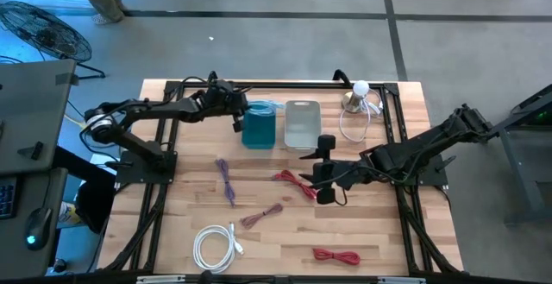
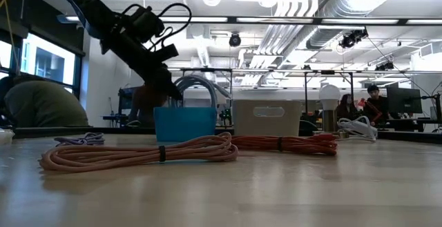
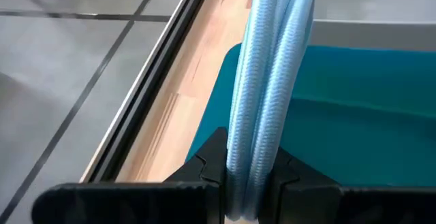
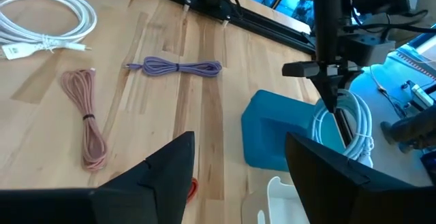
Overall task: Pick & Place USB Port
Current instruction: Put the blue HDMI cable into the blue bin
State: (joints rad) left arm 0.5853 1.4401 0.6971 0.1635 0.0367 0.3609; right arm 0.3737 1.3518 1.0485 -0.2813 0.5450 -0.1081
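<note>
The light-blue cable hangs from my left gripper over the blue bin, so it would stay in the bin if I opened my left gripper now.
A coiled light-blue cable hangs from my left gripper over the blue bin, its loops reaching inside the bin. In the low view the coil arches above the bin. A white bin stands right of the blue one. My right gripper hovers open near the table's middle, beside a red cable, touching nothing. My left gripper pinches several strands of the light-blue cable between its two fingers, which slant down to the right. The strands run along the fingers. The coil arches up above the hold, its lower loops inside the blue bin.
On the table lie a purple cable, a pink cable, a white cable and a second red cable. A white-bulbed lamp with a white cord stands at the far right. Bare wood shows along the near edge.
</note>
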